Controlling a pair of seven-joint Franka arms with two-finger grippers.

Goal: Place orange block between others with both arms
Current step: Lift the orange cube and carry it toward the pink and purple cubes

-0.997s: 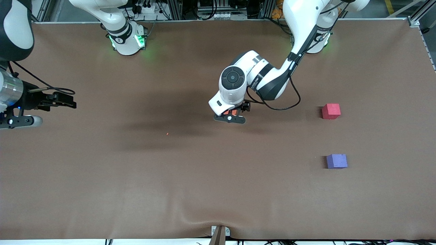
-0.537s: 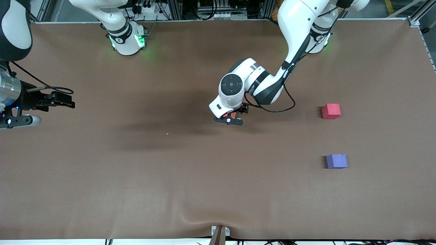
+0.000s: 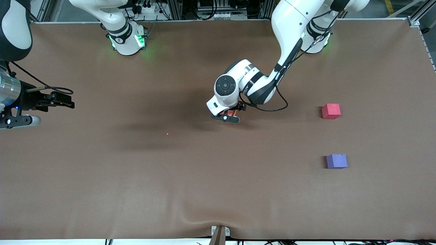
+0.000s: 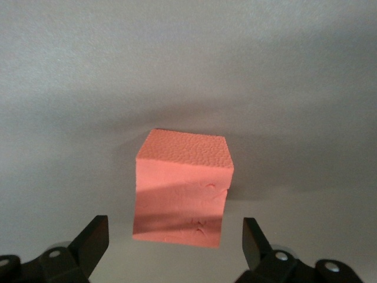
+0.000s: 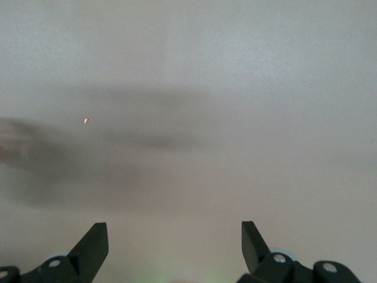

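The orange block needs to be set between the pinkish-red and purple-blue cubes, so my left gripper will next grab the orange block's opposite sides next to its dented side (image 4: 225, 207).
The orange block (image 4: 182, 188) sits on the brown table, near its middle. My left gripper (image 4: 174, 230) hangs over it, open, with a finger on each side and a gap to both. From the front the left hand covers the orange block (image 3: 232, 112) except a sliver under the left gripper (image 3: 227, 116). The others, a pinkish-red cube (image 3: 331, 111) and a purple-blue cube (image 3: 337, 161), stand apart toward the left arm's end, the purple-blue one nearer the camera. My right gripper (image 3: 68, 101) waits at the right arm's end, open and empty (image 5: 174, 233).
A tiny orange speck (image 3: 167, 133) lies on the brown table (image 3: 204, 190) between the two grippers and shows in the right wrist view (image 5: 86, 121). A metal bracket (image 3: 219, 233) sits at the table's near edge. Both arm bases stand along the edge farthest from the camera.
The left hand has shifted a little toward the right arm's end and sunk lower over the orange block. The cubes and the right arm have stayed put.
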